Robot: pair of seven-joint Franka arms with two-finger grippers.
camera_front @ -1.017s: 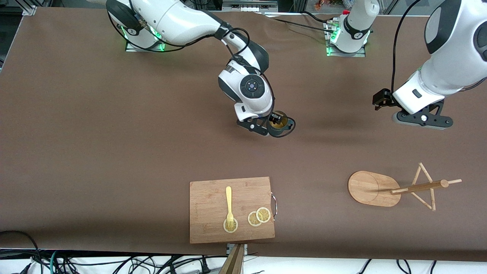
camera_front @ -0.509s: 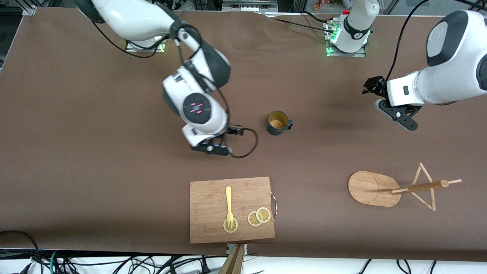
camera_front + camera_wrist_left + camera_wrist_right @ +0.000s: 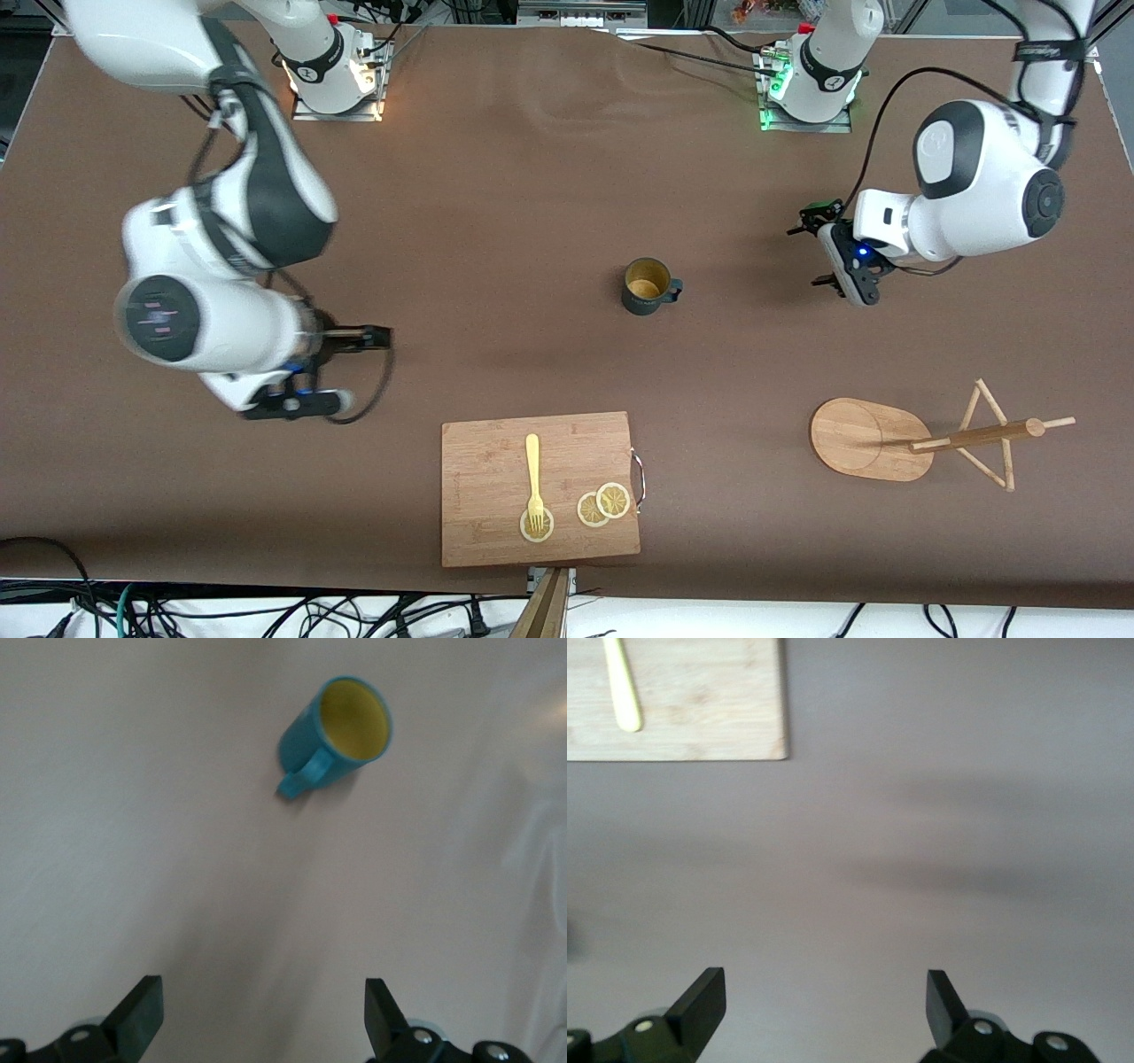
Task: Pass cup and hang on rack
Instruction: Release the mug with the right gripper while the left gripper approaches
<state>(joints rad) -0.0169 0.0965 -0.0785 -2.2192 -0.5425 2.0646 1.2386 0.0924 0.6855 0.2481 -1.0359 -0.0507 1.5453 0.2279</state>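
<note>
My left gripper should grab the dark teal cup by its handle [image 3: 674, 289] [image 3: 306, 773] next. Then the cup can hang on the bamboo rack.
The dark teal cup [image 3: 649, 285] stands upright on the brown table mid-way between the arms, its handle toward the left arm's end; nothing touches it. In the left wrist view the cup [image 3: 341, 731] lies ahead of the fingers. My left gripper [image 3: 812, 252] hangs open and empty over the table between the cup and the left arm's end, pointing at the cup; its fingers show wide apart in the left gripper's [image 3: 261, 992] own view. My right gripper [image 3: 332, 406] is open and empty, well off toward the right arm's end; the right gripper [image 3: 823, 983] is over bare table. The bamboo rack [image 3: 864, 439] sits nearer the front camera.
A wooden cutting board [image 3: 540, 487] with a yellow fork [image 3: 533, 478] and lemon slices [image 3: 602, 505] lies near the table's front edge. The board's corner [image 3: 700, 718] and the fork [image 3: 620, 682] show in the right wrist view. Cables hang below the front edge.
My right gripper let go of the cup and swung away toward the right arm's end. My left gripper came lower and turned toward the cup. The cup stayed put.
</note>
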